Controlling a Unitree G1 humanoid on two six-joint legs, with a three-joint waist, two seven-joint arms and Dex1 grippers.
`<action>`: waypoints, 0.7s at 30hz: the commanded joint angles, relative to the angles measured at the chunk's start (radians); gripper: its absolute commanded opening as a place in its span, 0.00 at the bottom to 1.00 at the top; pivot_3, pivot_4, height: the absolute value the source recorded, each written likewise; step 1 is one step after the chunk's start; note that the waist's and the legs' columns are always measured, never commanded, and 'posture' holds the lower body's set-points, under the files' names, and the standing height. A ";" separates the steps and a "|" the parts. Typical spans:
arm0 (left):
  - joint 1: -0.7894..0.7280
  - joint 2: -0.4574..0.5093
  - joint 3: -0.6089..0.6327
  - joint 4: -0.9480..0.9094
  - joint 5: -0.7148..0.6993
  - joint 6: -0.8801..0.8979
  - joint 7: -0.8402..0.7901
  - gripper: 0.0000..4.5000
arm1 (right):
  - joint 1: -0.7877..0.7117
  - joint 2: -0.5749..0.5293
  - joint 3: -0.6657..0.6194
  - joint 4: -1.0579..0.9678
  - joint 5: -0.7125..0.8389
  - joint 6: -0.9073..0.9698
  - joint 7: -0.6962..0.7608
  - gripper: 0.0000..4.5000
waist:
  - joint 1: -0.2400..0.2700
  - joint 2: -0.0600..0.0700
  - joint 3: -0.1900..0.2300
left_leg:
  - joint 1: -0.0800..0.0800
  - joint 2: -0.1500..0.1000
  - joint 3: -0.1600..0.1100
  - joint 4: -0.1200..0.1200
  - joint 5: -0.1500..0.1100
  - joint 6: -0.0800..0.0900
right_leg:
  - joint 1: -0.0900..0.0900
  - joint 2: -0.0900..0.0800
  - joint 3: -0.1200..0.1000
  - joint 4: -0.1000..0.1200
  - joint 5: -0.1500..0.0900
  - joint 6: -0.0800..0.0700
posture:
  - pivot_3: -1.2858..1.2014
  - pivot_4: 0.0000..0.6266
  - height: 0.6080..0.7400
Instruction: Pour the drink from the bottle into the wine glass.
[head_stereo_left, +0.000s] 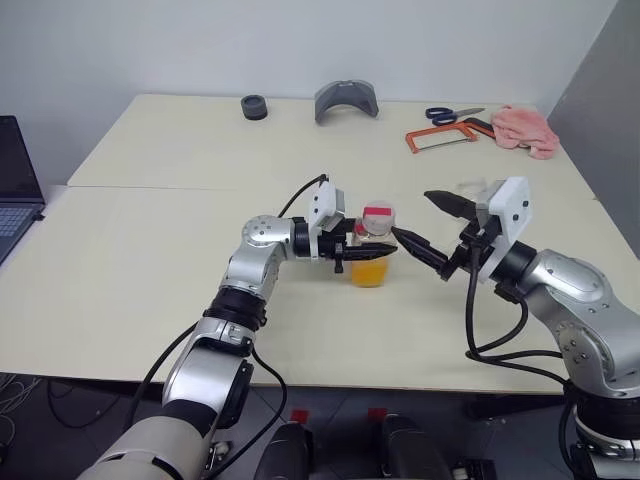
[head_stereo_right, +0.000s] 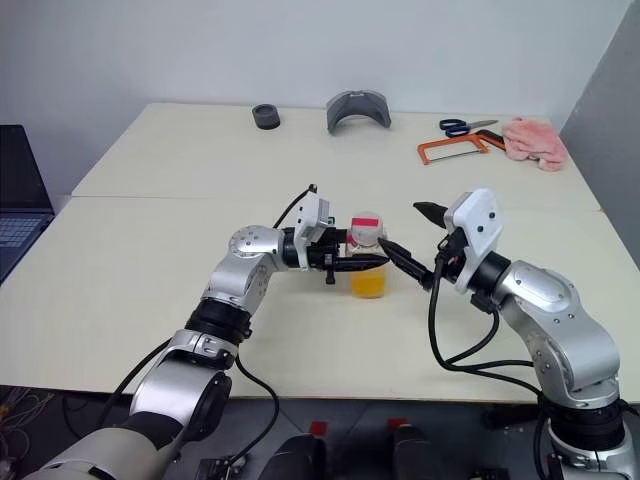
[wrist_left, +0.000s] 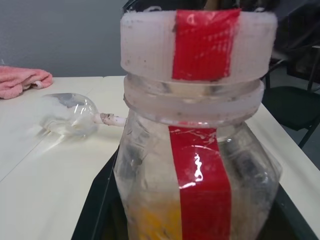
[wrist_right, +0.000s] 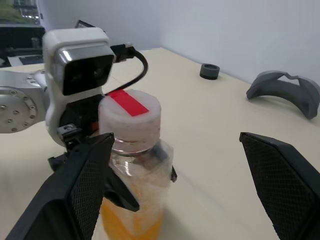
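I should move my right gripper about 4 cm toward the whitish cap (head_stereo_left: 378, 212) (wrist_right: 130, 117) before closing on it. The cap is beyond my near finger, so my right gripper would miss it if I closed now.
A small clear bottle (head_stereo_left: 377, 232) stands upright on the table, with a whitish cap (head_stereo_left: 378, 212) and a red strip running over cap and body. Orange drink (head_stereo_left: 368, 273) fills its lower part. My left gripper (head_stereo_left: 370, 252) reaches in level from the left and is shut on the bottle around its middle. My right gripper (head_stereo_left: 432, 228) hovers just right of the bottle, open, with its near finger (wrist_right: 82, 187) close beside the bottle and nothing held. The wine glass (wrist_left: 70, 118) lies on its side on the table behind, near the pink cloth.
Along the table's far edge lie a black ring (head_stereo_left: 254, 105), a grey curved piece (head_stereo_left: 346, 100), blue-handled scissors (head_stereo_left: 452, 115), an orange hacksaw frame (head_stereo_left: 440, 138) and a pink cloth (head_stereo_left: 525, 128). A laptop (head_stereo_left: 15, 185) sits off the left side.
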 joint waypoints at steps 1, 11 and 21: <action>-0.015 -0.005 0.018 -0.031 -0.028 -0.001 -0.006 0.37 | -0.039 0.006 0.023 -0.054 0.014 0.002 -0.014 0.95 | 0.000 0.000 0.000 | 0.000 0.000 0.000 0.000 0.000 0.000 | 0.000 0.000 0.000 0.000 0.000 0.000 | 0.52 0.24 1.00; -0.020 -0.007 0.015 -0.033 -0.028 0.002 -0.012 0.37 | -0.116 0.072 0.128 0.025 -0.096 -0.053 -0.058 0.95 | 0.000 0.000 0.000 | 0.000 0.000 0.000 0.000 0.000 0.000 | 0.000 0.000 0.000 0.000 0.000 0.000 | 0.52 0.24 1.00; -0.020 -0.003 0.017 -0.036 -0.026 0.001 -0.009 0.37 | -0.117 0.085 0.109 0.068 -0.115 -0.077 -0.063 0.95 | 0.000 0.000 0.000 | 0.000 0.000 0.000 0.000 0.000 0.000 | 0.000 0.000 0.000 0.000 0.000 0.000 | 0.52 0.24 1.00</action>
